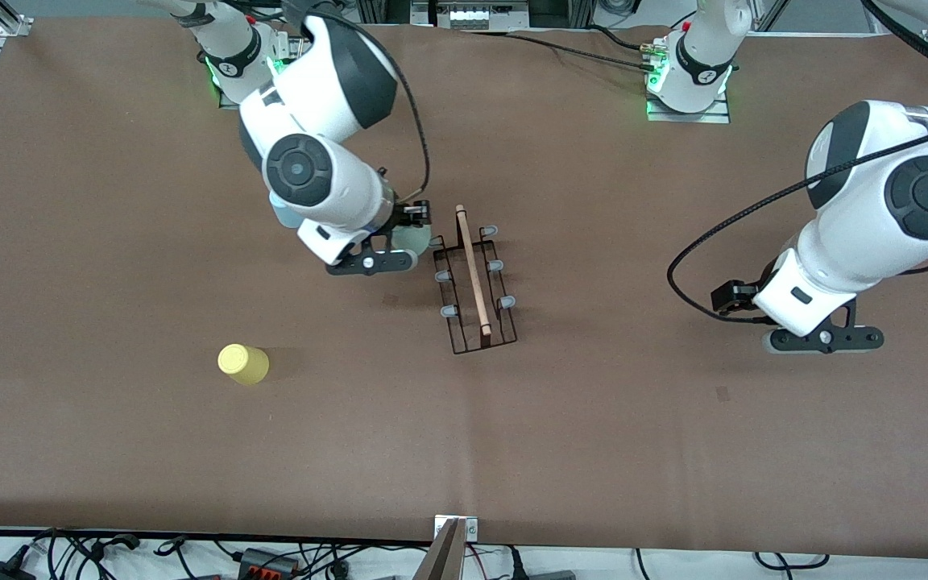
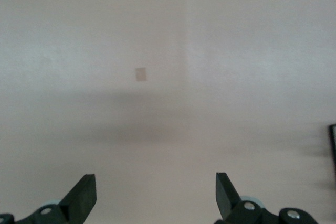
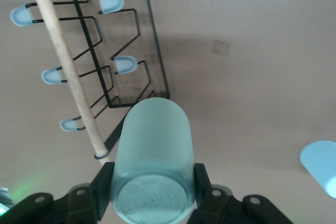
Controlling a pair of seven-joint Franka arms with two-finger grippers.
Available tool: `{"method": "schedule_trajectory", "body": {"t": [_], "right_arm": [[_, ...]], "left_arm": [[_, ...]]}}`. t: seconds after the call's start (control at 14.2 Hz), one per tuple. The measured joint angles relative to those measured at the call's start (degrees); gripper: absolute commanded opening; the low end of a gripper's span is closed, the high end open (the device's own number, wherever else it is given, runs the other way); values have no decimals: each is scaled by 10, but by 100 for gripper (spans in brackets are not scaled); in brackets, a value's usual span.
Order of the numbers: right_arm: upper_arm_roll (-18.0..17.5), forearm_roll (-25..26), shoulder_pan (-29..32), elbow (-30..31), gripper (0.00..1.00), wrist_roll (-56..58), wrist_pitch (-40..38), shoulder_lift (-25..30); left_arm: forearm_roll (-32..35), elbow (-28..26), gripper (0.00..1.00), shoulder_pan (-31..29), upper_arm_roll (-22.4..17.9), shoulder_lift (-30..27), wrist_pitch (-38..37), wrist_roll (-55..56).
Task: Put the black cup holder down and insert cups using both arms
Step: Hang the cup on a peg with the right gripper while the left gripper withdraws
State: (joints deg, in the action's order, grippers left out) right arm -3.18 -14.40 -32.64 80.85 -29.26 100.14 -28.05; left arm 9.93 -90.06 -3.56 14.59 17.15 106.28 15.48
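The pale green cup hangs short of the black cup holder's end peg, so it's too early for my right gripper to let go of the cup. It should first lower the cup about 8 cm and move it about 4 cm toward the holder.
The black cup holder (image 1: 476,282) stands mid-table, with its wooden rod handle (image 1: 472,270) on top and grey-tipped prongs on both sides. It also shows in the right wrist view (image 3: 121,51). My right gripper (image 1: 408,238) is shut on the pale green cup (image 3: 152,150), over the table just beside the holder, toward the right arm's end. The light blue cup (image 3: 320,166) is on the table, mostly hidden under the right arm (image 1: 280,213). The yellow cup (image 1: 242,362) sits alone, nearer the front camera. My left gripper (image 2: 156,192) is open and empty over bare table and waits.
The brown table mat (image 1: 593,451) runs to the front edge, where cables lie. A small tape mark (image 1: 722,393) is near the left arm and also shows in the left wrist view (image 2: 140,74). The arm bases stand along the edge farthest from the front camera.
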Motion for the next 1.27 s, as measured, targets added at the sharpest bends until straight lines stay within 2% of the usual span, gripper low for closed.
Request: {"method": "schedule_trajectory", "body": {"t": [0.21, 0.42, 0.7, 0.77, 0.84, 0.91, 1.27], "right_arm": [[0, 0, -10, -1, 25, -1, 26, -24], [0, 0, -20, -2, 25, -1, 30, -36], [0, 0, -27, -3, 26, -1, 50, -52], [0, 0, -28, -3, 40, -1, 54, -58], [1, 0, -30, -3, 79, -1, 59, -65], [1, 2, -31, -3, 100, -1, 62, -71], [4, 27, -36, -10, 100, -53, 63, -74]], "left_arm": [[-1, -60, 100, -1, -28, -73, -11, -40], [-19, -70, 100, -1, -49, -125, -44, -80], [-39, -73, 100, -1, -50, -146, -65, -82], [-44, -73, 100, 0, -49, -154, -71, -82], [-46, -73, 100, 1, -49, -163, -78, -82], [-49, -73, 100, 1, -50, -171, -82, -87], [-60, -70, 100, 0, -73, -190, -126, -135]]}}
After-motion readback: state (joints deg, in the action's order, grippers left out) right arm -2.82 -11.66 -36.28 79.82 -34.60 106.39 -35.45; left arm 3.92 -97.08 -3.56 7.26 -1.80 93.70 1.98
